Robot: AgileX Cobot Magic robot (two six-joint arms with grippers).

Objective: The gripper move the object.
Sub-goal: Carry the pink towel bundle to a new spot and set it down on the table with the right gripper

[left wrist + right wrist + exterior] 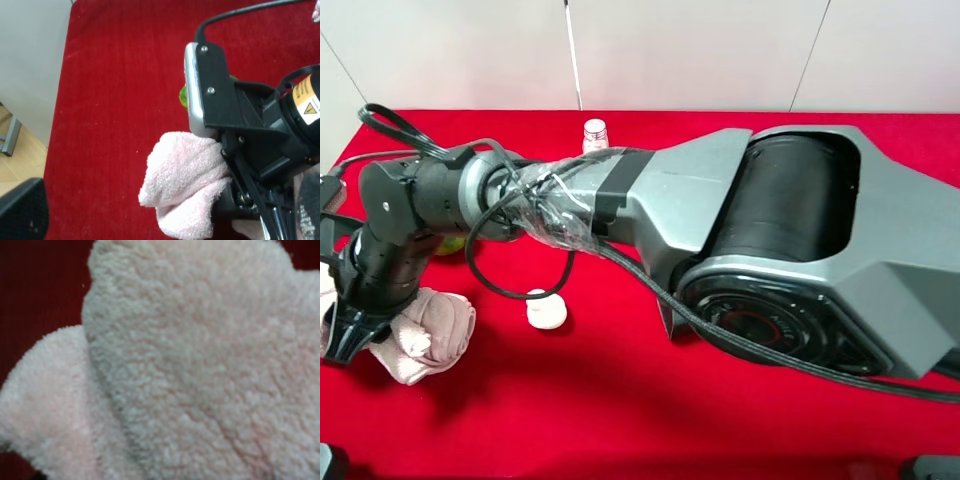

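Note:
The pink towel's lower edge [415, 370] rests on the red tablecloth in the high view, so the towel would stay there. My right gripper needs to open.
The pale pink towel dumbbell [428, 330] lies at the front left of the red tablecloth [650, 420]. The large grey and black right arm reaches across from the right. Its black claw gripper [348, 335] sits over the towel's middle, with one fluffy ball to its right and a bit of pink [327, 290] to its left. The jaws look closed on the middle, which is hidden. The towel fills the right wrist view [200, 365]. The left wrist view shows the towel [185, 185] bunched against the right arm's black wrist bracket [235, 100]. The left gripper shows only its open jaw tips, at the lower corners of the left wrist view.
A small white object [546, 310] lies just right of the towel. A green lime [447, 245] peeks from behind the arm and also shows in the left wrist view [183, 96]. A small bottle with a pink cap [594, 132] stands at the back. Black cables [510, 285] loop over the cloth.

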